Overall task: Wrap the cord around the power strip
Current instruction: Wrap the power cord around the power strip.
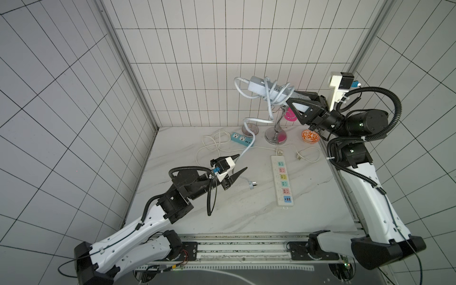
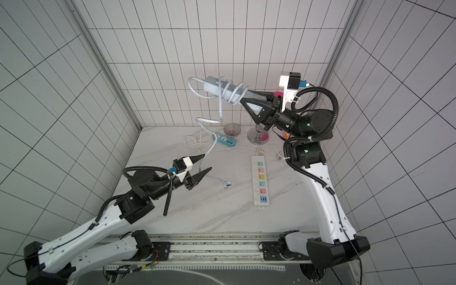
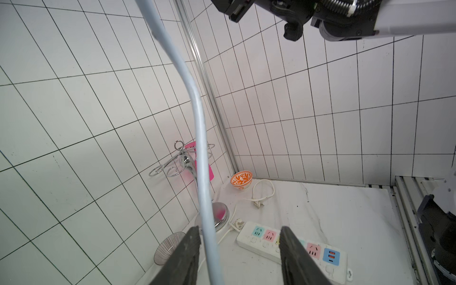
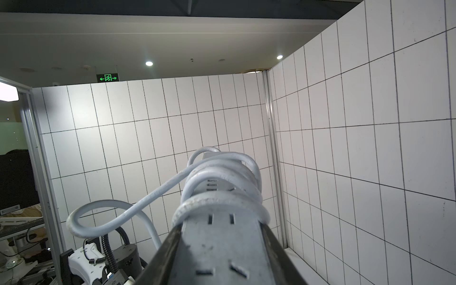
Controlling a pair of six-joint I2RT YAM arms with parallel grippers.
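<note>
My left gripper should next grab the hanging cord near its plug, so the rest of the cord stays free to wrap around the power strip (image 1: pixel 261 86).
My right gripper (image 1: pixel 292 96) (image 2: pixel 246 95) (image 4: pixel 220 227) is shut on one end of the pale grey-blue power strip (image 1: pixel 261 86) (image 2: pixel 217 86) (image 4: pixel 222 246) and holds it high above the back of the table. The cord (image 1: pixel 249 133) (image 2: pixel 209 148) (image 4: pixel 214 172) loops around the strip a few times. From there it hangs down and ends in its plug (image 1: pixel 254 185) (image 2: pixel 225 184), in the air above the table. My left gripper (image 1: pixel 242 161) (image 2: pixel 207 161) (image 3: pixel 239 229) is open low over the table. The hanging cord (image 3: pixel 204 172) runs between its fingers, close to one, unclamped.
On the marble table (image 1: pixel 246 214) lie a long white strip with coloured sockets (image 1: pixel 282 183), a small teal strip (image 1: pixel 243 139) and thin white cords (image 1: pixel 212 143). A chrome stand (image 1: pixel 276 134), a striped glass bowl (image 1: pixel 250 129) and an orange bowl (image 1: pixel 310 136) stand along the back wall.
</note>
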